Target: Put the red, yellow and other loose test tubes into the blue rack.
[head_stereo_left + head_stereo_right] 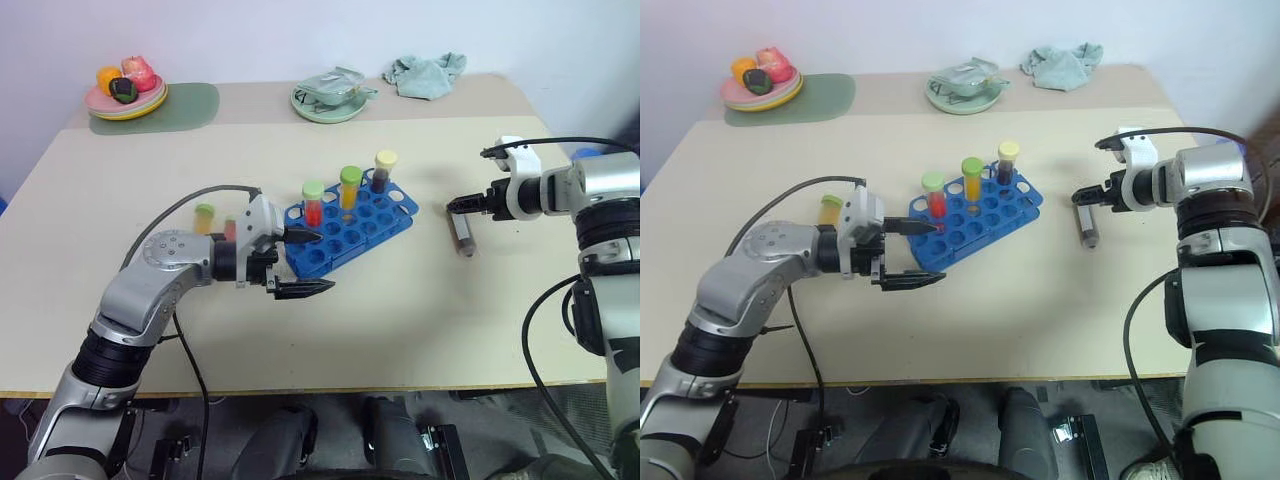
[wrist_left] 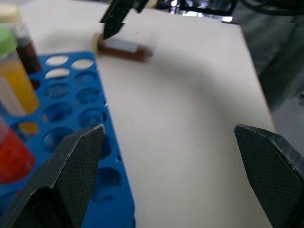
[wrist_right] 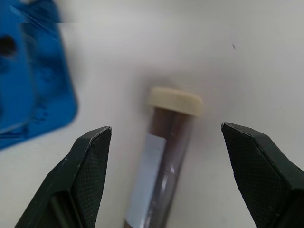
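Observation:
I should lower my right gripper before I close it on the dark brown tube (image 1: 464,236), because its fingers stop above the tube and would miss it now.
The blue rack (image 1: 372,222) lies mid-table with three capped tubes standing in it: red (image 1: 313,205), yellow (image 1: 350,188) and dark brown (image 1: 384,172). A loose dark brown test tube (image 1: 464,236) with a pale cap lies on the table to its right. My right gripper (image 3: 166,127) hangs open just above that tube (image 3: 159,161), one finger on each side, not touching. My left gripper (image 1: 322,262) is open and empty at the rack's near left corner. Behind my left hand lies a yellow-orange tube (image 1: 205,217), with something reddish (image 1: 230,228) beside it, mostly hidden.
At the back of the table are a plate of toy fruit (image 1: 125,100) on a green mat (image 1: 195,105), a pale green dish (image 1: 330,100) and a crumpled cloth (image 1: 425,73). A black cable (image 1: 185,205) loops over my left arm.

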